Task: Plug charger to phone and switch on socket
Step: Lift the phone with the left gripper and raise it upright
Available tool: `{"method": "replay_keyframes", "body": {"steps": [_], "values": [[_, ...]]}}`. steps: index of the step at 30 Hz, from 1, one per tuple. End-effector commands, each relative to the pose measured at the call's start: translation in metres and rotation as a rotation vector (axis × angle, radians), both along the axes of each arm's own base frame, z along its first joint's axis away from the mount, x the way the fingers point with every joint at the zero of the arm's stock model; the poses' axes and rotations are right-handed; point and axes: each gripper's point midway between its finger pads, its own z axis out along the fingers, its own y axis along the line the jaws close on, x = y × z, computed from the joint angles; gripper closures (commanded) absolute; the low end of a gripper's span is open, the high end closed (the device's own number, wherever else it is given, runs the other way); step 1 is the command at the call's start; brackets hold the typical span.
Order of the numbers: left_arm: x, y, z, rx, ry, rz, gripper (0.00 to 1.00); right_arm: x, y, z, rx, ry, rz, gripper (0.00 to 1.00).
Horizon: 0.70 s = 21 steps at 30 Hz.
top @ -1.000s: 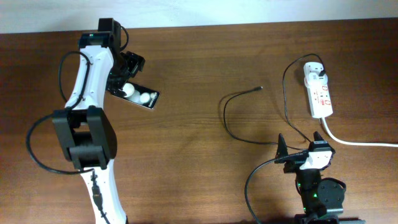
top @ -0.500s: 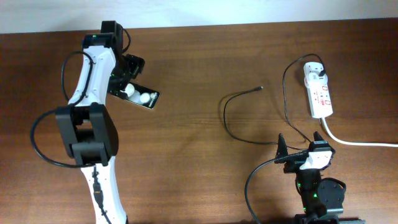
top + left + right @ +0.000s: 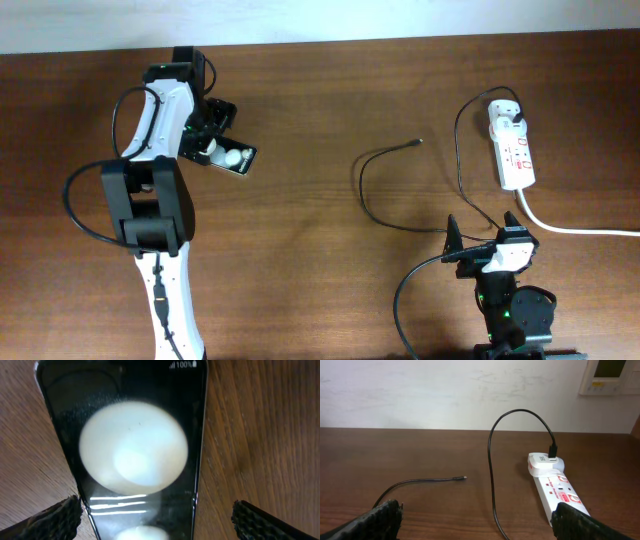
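The robot's left gripper will next grab the phone across its long edges, which leaves the end with the smaller white patch free to hand over to the right gripper.
The phone (image 3: 233,157) lies flat on the table at the upper left, black with two white round patches. My left gripper (image 3: 208,140) hangs over its left end and hides that end. In the left wrist view the phone (image 3: 135,460) fills the frame lengthwise between my open fingers (image 3: 52,519), which stand either side of it. The charger cable (image 3: 362,185) runs from the white adapter (image 3: 507,117) in the socket (image 3: 514,150) and ends at its plug tip (image 3: 420,141), loose on the table. My right gripper (image 3: 483,232) is open and empty at the front right, facing the plug tip (image 3: 464,478) and the socket (image 3: 555,489).
A thick white cord (image 3: 575,228) runs from the socket's near end off the right edge. The charger cable loops across the table (image 3: 320,230) just ahead of the right gripper. A white wall (image 3: 445,390) stands behind the table.
The left arm's forearm has swung a little to the right, and its gripper has shifted slightly over the phone. The phone, cable, socket and right arm have not moved.
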Motion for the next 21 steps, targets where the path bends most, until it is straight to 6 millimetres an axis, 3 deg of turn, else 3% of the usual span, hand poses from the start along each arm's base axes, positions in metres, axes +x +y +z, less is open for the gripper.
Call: {"method": "replay_keyframes", "body": {"steps": [1, 6, 14, 21], "values": [[0.001, 0.01, -0.006, 0.041, 0.009, 0.014, 0.0, 0.0, -0.002, -0.003, 0.007, 0.002, -0.012, 0.01], [-0.007, 0.01, -0.024, 0.041, 0.063, -0.006, 0.0, 0.0, -0.002, -0.002, 0.007, 0.002, -0.012, 0.01], [-0.008, 0.013, -0.026, 0.059, 0.068, -0.04, 0.0, 0.0, -0.002, -0.002, 0.007, 0.002, -0.012, 0.02], [-0.008, 0.002, -0.026, 0.056, 0.067, -0.058, 0.01, 0.0, -0.002, -0.002, 0.007, 0.002, -0.012, 0.01]]}}
